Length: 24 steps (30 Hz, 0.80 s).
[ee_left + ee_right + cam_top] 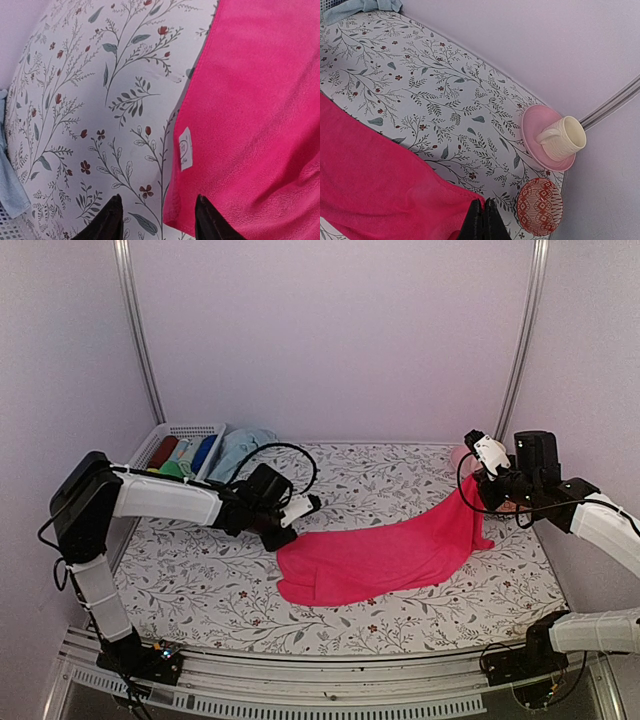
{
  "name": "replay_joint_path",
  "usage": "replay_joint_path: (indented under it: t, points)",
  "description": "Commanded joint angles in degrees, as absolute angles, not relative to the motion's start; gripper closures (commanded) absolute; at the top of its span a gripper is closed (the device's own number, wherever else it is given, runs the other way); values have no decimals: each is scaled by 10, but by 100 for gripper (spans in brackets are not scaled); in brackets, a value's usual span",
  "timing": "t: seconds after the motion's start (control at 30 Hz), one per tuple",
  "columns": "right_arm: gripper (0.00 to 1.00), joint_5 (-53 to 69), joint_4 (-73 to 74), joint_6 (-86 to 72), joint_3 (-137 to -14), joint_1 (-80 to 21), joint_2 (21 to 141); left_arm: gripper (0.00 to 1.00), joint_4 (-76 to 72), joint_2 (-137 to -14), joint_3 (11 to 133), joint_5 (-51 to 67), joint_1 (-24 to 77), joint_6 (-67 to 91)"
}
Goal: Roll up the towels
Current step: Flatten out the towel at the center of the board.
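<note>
My left gripper grabs the bright pink towel [380, 555] at its free corner beside the white label next, to spread and fold it for rolling.
The bright pink towel [380, 555] lies spread across the flowered table, its right end lifted off the surface. My right gripper [484, 220] is shut on that raised corner, near the table's right edge [478, 498]. My left gripper [159, 220] is open at the towel's left end [250, 100]: one finger stands over bare table, the other over pink cloth, and the towel's corner with its white label [185, 148] lies just ahead of the gap. The pale blue towel [243, 450] lies crumpled at the back left, beside the basket.
A white basket [185, 430] at the back left holds coloured rolls. A pink saucer [530, 120] with a cream cup [565, 137] on it and a red patterned bowl [540, 206] stand at the table's right edge, close to my right gripper.
</note>
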<state>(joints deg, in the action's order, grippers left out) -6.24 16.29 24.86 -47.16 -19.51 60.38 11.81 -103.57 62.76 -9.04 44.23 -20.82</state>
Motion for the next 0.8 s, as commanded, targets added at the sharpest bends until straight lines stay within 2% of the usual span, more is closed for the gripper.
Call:
replay_joint_path:
  t: [0.0,0.23,0.77]
  points:
    - [98,-59,164,247,-473,-200,606,50,133,-1059,640,-85,434,-212]
    - [98,-59,163,247,-473,-200,606,54,136,-1073,645,-92,424,-215]
    - [98,-58,163,248,-471,-200,606,72,136,-1083,650,-67,417,-216]
